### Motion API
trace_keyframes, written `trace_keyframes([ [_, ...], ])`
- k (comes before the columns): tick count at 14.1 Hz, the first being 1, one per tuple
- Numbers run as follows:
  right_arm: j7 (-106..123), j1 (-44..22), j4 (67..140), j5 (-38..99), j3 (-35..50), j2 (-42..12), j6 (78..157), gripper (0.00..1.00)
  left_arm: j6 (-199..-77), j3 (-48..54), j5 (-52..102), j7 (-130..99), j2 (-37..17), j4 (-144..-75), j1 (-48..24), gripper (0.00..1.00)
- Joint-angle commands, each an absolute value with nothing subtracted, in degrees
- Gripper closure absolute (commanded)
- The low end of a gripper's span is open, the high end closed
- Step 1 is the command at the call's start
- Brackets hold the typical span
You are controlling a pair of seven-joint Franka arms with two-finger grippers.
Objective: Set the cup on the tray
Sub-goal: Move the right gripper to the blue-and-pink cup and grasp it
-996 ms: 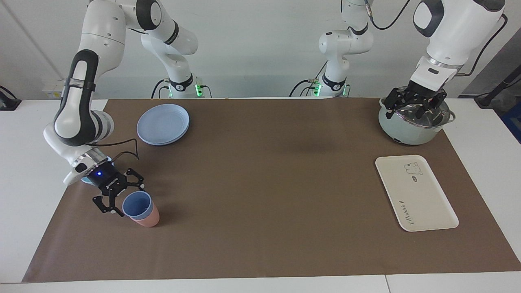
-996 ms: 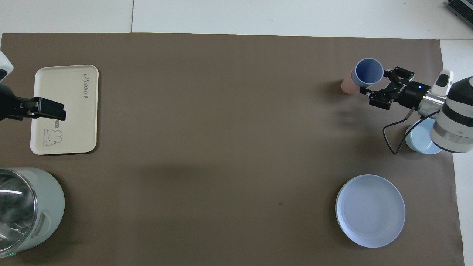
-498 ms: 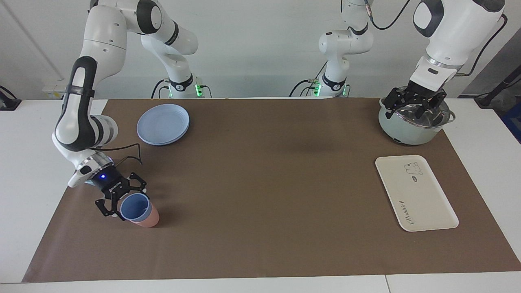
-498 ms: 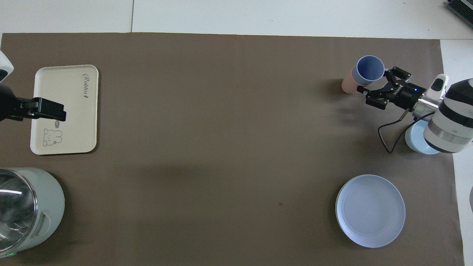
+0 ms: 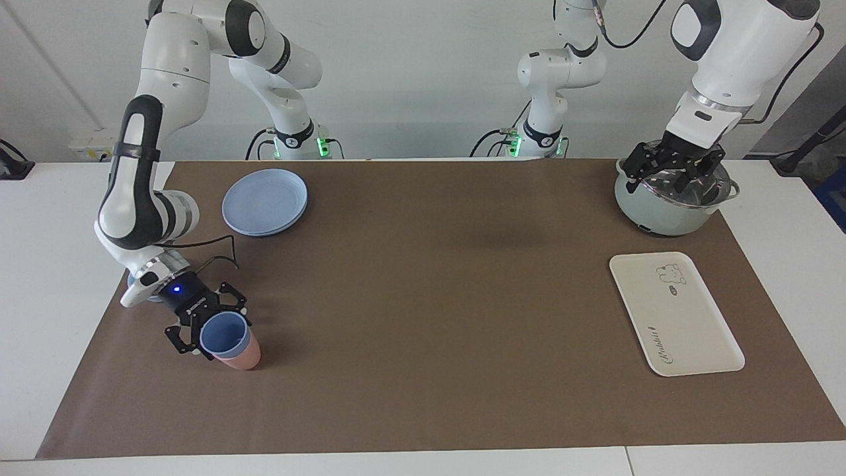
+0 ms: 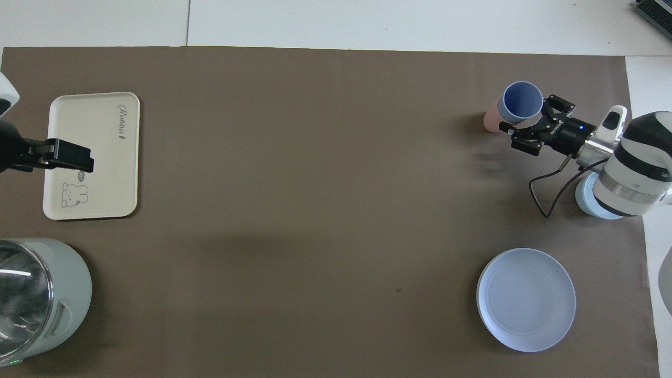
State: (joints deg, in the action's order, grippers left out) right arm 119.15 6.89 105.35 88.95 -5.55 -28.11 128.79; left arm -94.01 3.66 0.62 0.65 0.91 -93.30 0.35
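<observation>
I should next grab the pink cup with my right gripper. Then I should take the periwinkle-blue cup [image 6: 511,113] out of it with my left gripper and put the blue cup on the cream tray.
The periwinkle-blue cup [image 5: 225,334] stands nested in a salmon-pink tumbler [image 5: 241,358] near the right arm's end of the table; it also shows in the overhead view [image 6: 520,101]. My right gripper [image 5: 206,325] is low and open, its fingers on either side of the blue cup's upper wall [image 6: 525,116]. The cream tray [image 5: 674,314] lies flat and bare toward the left arm's end [image 6: 105,157]. My left gripper [image 5: 674,173] waits open, raised over the tray.
A pale green pot [image 5: 671,211] with a glass lid stands nearer to the robots than the tray [image 6: 63,294]. A round blue plate [image 5: 264,200] lies near the right arm's base [image 6: 526,299]. A light-blue bowl [image 6: 590,205] sits under the right wrist.
My right gripper has moved in on the blue cup and dropped lower, so its fingers now straddle the cup. The left arm has not moved.
</observation>
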Motion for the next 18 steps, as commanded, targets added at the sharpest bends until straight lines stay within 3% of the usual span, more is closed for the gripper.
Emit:
trace_keyframes([
  [1,121.82,5.9,105.73,91.67,-5.27,-28.39,130.25,0.01,-93.69,3.6,-0.35,0.53,2.46,-94.75,0.44,0.0],
  [2,121.9,5.45,105.73,92.98,-5.27,-28.39,130.43,0.25,-93.78,3.6,-0.35,0.53,2.46,-94.75,0.44,0.0],
  [3,123.12,5.28,105.73,93.86,-5.27,-28.39,130.52,0.8,-93.69,3.69,-0.35,0.44,2.46,-94.75,0.18,0.0],
  [4,123.22,5.27,105.73,93.95,-5.27,-28.3,130.52,1.0,-93.78,3.6,-0.35,0.53,2.46,-94.75,-0.26,0.0],
  [9,117.44,3.35,105.29,88.97,-5.36,-25.41,133.13,1.0,-93.78,3.69,-0.35,0.79,2.46,-94.83,-1.41,0.0],
  [15,83.73,-1.57,104.42,52.53,-5.45,-15.57,137.37,1.0,-94.48,3.87,0.44,0.62,2.55,-95.62,-1.41,0.0],
  [18,68.34,-6.66,103.71,37.85,-5.62,-12.84,137.11,1.0,-98.06,3.69,11.3,-0.08,3.69,-99.04,-1.23,0.0],
])
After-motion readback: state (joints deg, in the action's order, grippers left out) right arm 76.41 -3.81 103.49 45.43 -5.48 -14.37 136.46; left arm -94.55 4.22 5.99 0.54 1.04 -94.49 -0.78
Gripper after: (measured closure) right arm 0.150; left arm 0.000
